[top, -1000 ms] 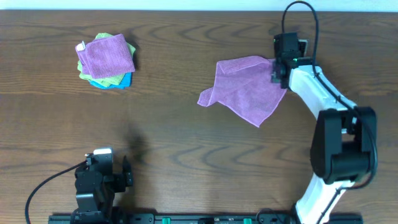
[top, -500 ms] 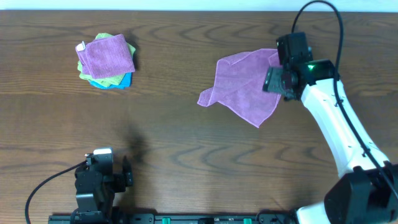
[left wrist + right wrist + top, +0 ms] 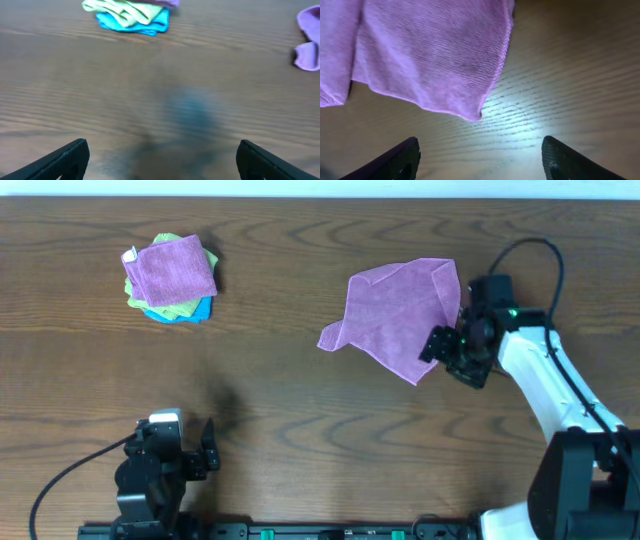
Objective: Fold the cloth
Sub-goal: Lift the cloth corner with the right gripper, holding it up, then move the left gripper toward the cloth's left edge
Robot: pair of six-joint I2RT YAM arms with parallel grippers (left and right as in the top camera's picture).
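I next need to take the purple cloth (image 3: pixel 398 315) with my right gripper by the corner that points at it, so another corner of the cloth stays for my left gripper to fold it.
A purple cloth (image 3: pixel 398 315) lies spread and rumpled on the wooden table, right of the middle, with its upper right corner folded over. My right gripper (image 3: pixel 447 352) is open and empty, just beside the cloth's lower right corner. In the right wrist view the cloth (image 3: pixel 430 50) fills the upper left, and its corner points down toward the open fingers (image 3: pixel 480 160). My left gripper (image 3: pixel 205 455) is open and empty at the table's front left, far from the cloth. In the left wrist view (image 3: pixel 160 160) a bit of the purple cloth (image 3: pixel 307 42) shows at the right edge.
A stack of folded cloths (image 3: pixel 170 278), purple on top over green and blue, sits at the back left. It shows at the top of the left wrist view (image 3: pixel 130 15). Bare wood lies between the stack and the cloth.
My right gripper let go of the cloth's upper right corner and moved toward the front, to the cloth's lower right corner. The corner now lies folded over. The left arm shifted slightly.
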